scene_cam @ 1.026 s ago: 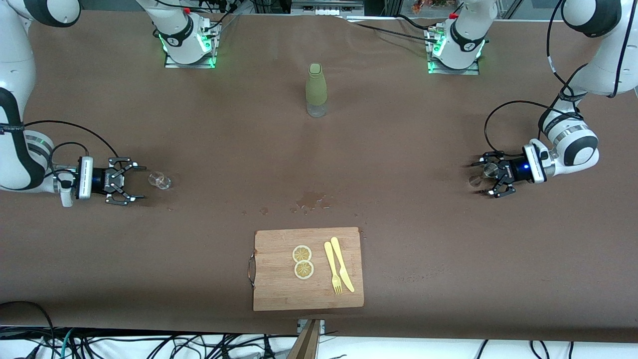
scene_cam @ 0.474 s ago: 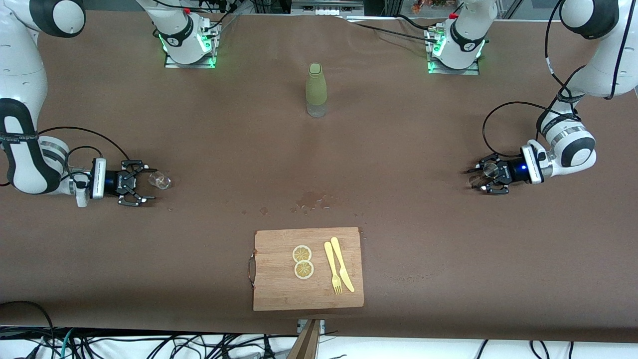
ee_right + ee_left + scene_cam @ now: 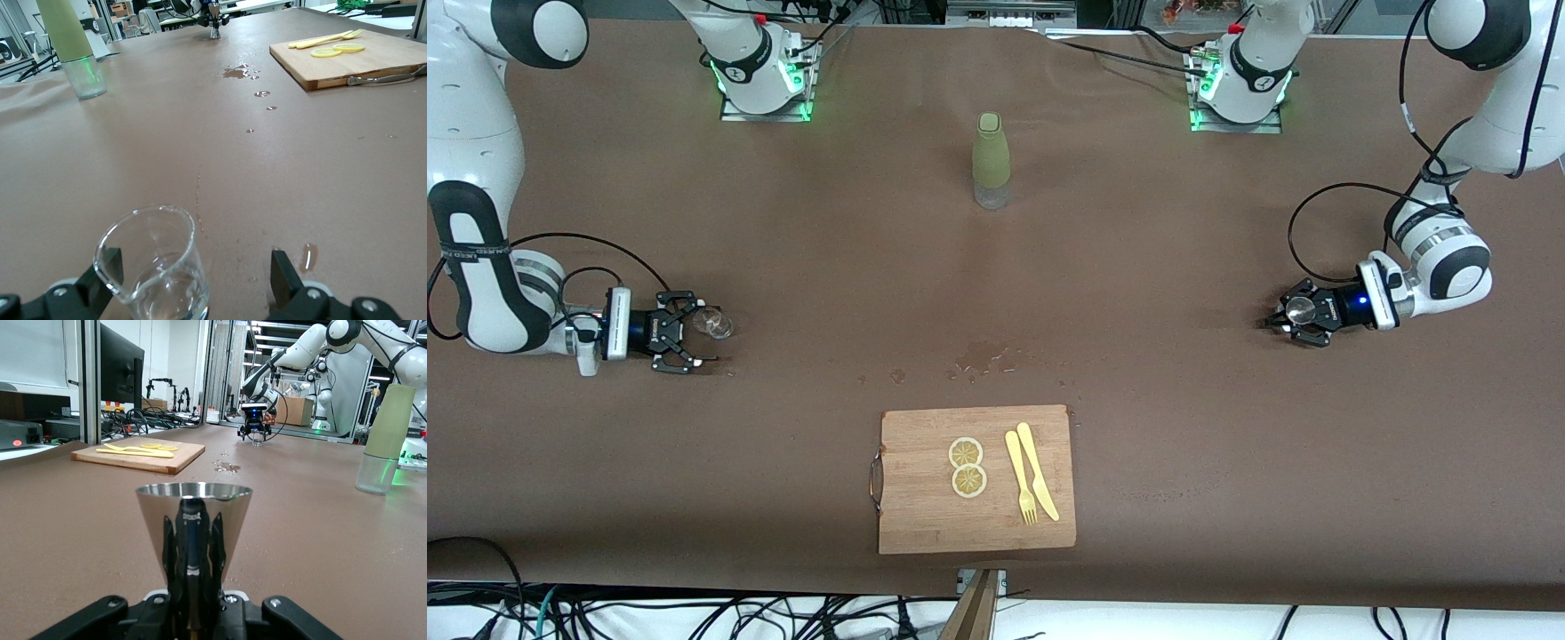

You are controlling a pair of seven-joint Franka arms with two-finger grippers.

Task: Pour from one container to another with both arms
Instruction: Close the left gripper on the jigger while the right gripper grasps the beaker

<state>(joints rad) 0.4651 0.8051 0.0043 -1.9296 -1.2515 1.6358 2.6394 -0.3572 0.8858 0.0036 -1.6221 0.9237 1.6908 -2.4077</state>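
My right gripper is ready to close on the glass. Its fingers are at the sides of the glass (image 3: 155, 270) in the right wrist view, so they would catch it if they closed now.
At the right arm's end of the table stands a small clear glass (image 3: 713, 323) (image 3: 155, 270) with a little water in it. My right gripper (image 3: 698, 332) (image 3: 193, 275) is low over the table and open. Its fingers (image 3: 285, 277) stand on either side of the glass, which sits close to one of them. A shiny cone-shaped metal cup (image 3: 1300, 309) (image 3: 193, 517) stands at the left arm's end. My left gripper (image 3: 1282, 320) (image 3: 193, 595) is shut on the cup's lower part.
A green bottle (image 3: 991, 160) (image 3: 388, 437) (image 3: 70, 47) stands mid-table near the bases. A wooden cutting board (image 3: 925, 507) (image 3: 347, 63) with lemon slices, a yellow knife and a fork lies near the front edge. Spilled drops (image 3: 983, 358) wet the brown table (image 3: 1138, 267).
My right gripper has slid toward the glass until its fingers flank it. My left gripper has closed from wide open onto the metal cup.
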